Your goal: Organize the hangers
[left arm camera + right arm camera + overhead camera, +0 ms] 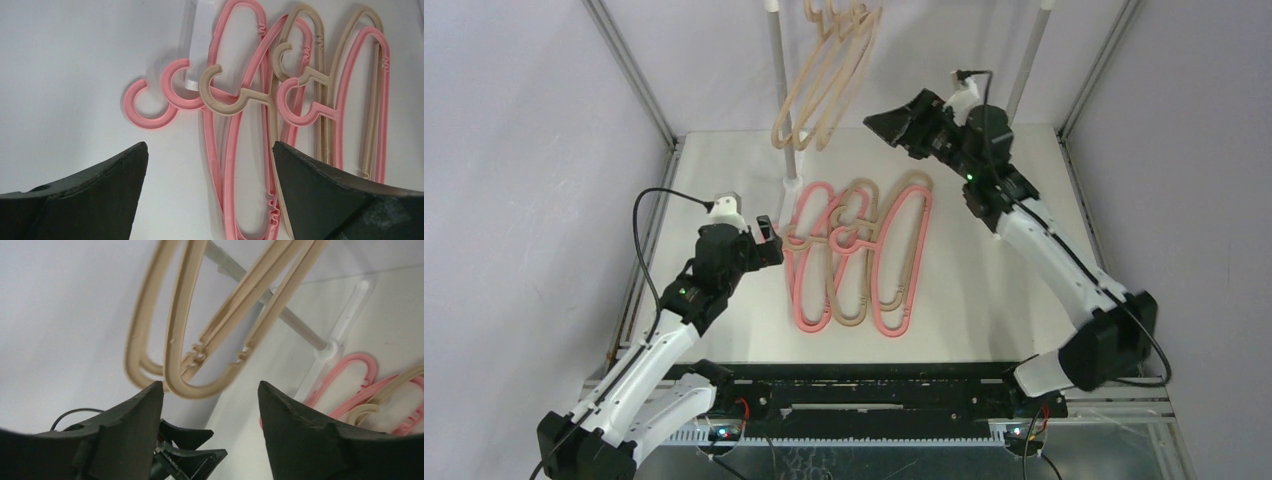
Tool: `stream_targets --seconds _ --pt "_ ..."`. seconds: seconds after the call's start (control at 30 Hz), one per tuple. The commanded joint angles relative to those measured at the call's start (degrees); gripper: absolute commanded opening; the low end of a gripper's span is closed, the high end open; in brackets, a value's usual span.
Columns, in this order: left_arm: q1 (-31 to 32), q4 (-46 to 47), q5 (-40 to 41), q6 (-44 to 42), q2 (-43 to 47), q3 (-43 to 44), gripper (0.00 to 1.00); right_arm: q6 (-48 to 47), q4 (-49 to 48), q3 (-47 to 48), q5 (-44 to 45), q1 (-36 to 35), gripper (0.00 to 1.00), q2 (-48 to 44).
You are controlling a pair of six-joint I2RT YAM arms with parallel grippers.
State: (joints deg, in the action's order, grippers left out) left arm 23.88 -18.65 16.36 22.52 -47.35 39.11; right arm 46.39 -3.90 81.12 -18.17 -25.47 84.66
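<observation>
I should next take hold of the topmost pink hanger with my right gripper by its hook-side bar (877, 251), so that the hook stays free to hang on the rack.
Several salmon pink and beige hangers (849, 237) lie overlapped in a pile on the white table. Three or so beige hangers (819, 90) hang from the rack at the top. My left gripper (769, 235) is open and empty, low at the pile's left edge. In the left wrist view its gripper (210, 150) spans a pink hanger's loop, with pink hooks (147, 107) and a beige hook (220, 95) ahead. My right gripper (894, 125) is open and empty, raised just right of the hanging hangers, whose lower ends (175, 340) hang just above its gripper (210, 390).
Two grey rack poles (779, 90) (1029, 60) stand at the back; the left pole's white foot (789, 190) touches the pile. Frame posts and grey walls close in the table on both sides. The left gripper shows below in the right wrist view (190, 450).
</observation>
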Motion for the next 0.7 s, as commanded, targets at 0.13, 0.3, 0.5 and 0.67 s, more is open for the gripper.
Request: stream_targets --seconds 0.13,0.3,0.5,0.67 --pt "0.28 2.24 0.35 0.51 -2.11 1.1 1.0 -13.57 9.9 -5.92 8.74 0.5 1.0 -15.11" --pt "0.29 2.46 -0.42 0.72 -3.55 2.6 0.99 -17.16 13.66 -10.33 12.68 1.39 1.0 -20.65" --pt "0.24 1.79 0.51 0.24 -3.48 3.75 0.99 -22.37 20.3 -15.05 18.69 -2.37 1.0 -22.99" --pt "0.29 1.78 0.47 0.48 -3.1 3.28 0.99 -25.12 21.07 -23.35 25.86 -9.6 1.0 -23.44"
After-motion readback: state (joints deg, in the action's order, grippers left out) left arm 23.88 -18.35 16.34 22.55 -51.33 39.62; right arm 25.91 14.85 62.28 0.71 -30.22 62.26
